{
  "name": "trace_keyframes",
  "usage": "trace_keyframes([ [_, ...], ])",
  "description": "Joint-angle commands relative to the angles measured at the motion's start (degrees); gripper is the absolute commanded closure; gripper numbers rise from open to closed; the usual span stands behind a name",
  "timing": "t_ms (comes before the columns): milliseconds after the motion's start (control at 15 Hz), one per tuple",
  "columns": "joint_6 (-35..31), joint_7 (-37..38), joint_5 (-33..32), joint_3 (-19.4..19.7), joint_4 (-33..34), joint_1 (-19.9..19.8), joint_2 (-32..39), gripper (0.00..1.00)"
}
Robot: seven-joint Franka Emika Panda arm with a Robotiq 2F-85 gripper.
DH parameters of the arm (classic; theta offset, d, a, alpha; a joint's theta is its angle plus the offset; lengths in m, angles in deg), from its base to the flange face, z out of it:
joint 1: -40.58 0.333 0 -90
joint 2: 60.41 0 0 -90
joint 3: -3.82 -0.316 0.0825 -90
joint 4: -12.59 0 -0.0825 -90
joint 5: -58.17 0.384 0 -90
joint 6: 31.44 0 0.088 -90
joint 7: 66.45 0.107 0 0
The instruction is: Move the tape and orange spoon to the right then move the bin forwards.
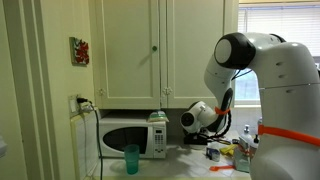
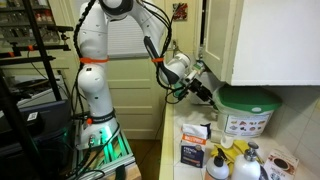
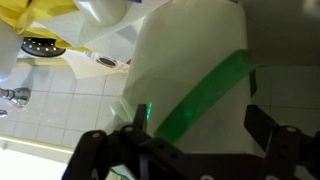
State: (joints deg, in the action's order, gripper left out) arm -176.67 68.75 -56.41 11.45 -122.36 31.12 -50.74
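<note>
The gripper should grab across the green part at the top of the bin, so that it can move the bin (image 2: 248, 112) forwards.
The bin (image 2: 248, 112) is pale grey-white with a bright green top and stands against the wall at the back of the counter. In the wrist view the bin (image 3: 190, 70) fills the picture, with a green band slanting across it. My gripper (image 3: 175, 135) is open, one finger on each side of the bin's green band. In both exterior views the gripper (image 2: 203, 90) (image 1: 196, 130) reaches in at bin height. A thin orange streak on the counter looks like the orange spoon (image 1: 224, 168). I can make out the tape on the counter in front of the bin.
A microwave (image 1: 128, 137) and a teal cup (image 1: 132, 158) stand on the counter. Boxes (image 2: 195, 150) and bottles (image 2: 232, 165) crowd the counter in front of the bin. Cabinets (image 2: 270, 40) hang just above it. A drain (image 3: 40, 45) and tiles (image 3: 60, 110) show beside the bin.
</note>
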Motion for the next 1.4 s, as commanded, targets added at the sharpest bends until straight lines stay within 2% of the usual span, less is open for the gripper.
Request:
trace_keyframes([
  [0, 1.13, 4.46, -2.6, -1.08, 1.11, -0.72, 2.02, 0.25],
  [67, 1.39, 4.19, -2.19, -1.12, 1.17, -0.79, 2.35, 0.27],
  [533, -1.79, 3.02, -1.04, -1.49, 1.45, -1.91, 3.07, 0.81],
  [733, -3.35, 2.14, 0.18, -1.83, 0.45, -1.91, 1.17, 0.95],
  [1000, -5.29, 3.63, 0.44, -2.01, -0.4, -1.82, -1.53, 0.95],
  [1133, -5.68, 6.47, -0.3, -1.58, -0.75, -1.62, -3.26, 0.99],
  [1333, -7.27, 11.0, -0.25, -1.4, -0.97, -1.92, -5.13, 0.98],
])
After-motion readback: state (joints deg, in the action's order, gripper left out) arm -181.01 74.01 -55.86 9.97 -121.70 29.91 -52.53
